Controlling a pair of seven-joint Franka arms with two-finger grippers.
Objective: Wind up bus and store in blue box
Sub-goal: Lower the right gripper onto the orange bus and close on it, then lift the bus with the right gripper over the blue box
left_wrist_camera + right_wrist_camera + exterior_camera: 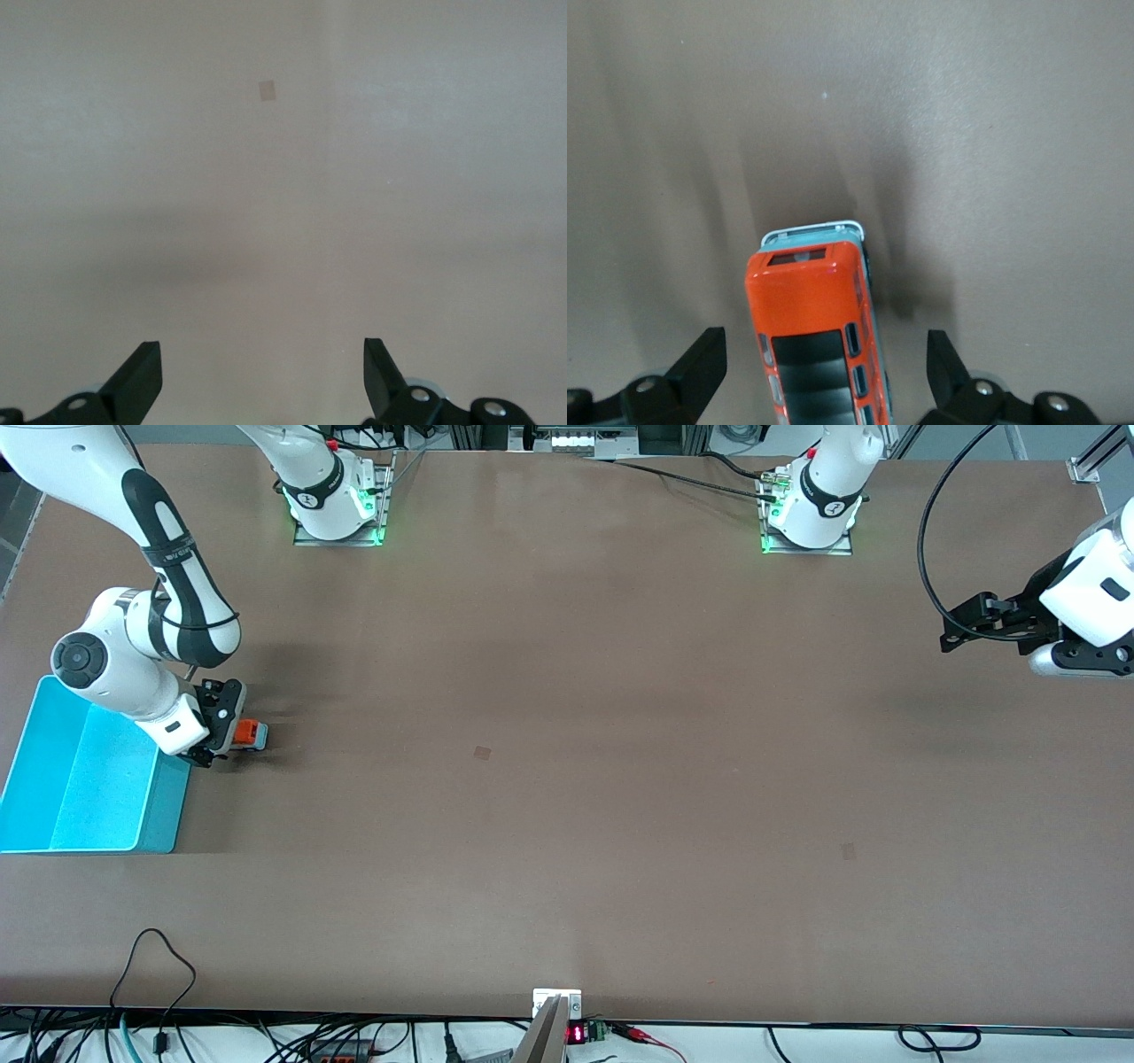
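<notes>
My right gripper's fingers are low over the table on either side of the orange bus, so it is time to close now. Closing now would catch the bus.
The small orange bus (250,734) stands on the table just beside the blue box (84,779), at the right arm's end. In the right wrist view the bus (818,332) shows its dark roof panels and pale front trim. My right gripper (223,737) is low over the bus, open, with its fingers (700,367) apart on either side and gaps to the bus. The blue box is open-topped with nothing in it. My left gripper (263,372) is open and empty, held high over the left arm's end of the table (1076,615), where it waits.
Bare brown tabletop (567,779) spreads between the two arms. Small faint patches mark it near the middle (482,753) and toward the left arm's end (849,851). Cables hang along the table edge nearest the front camera.
</notes>
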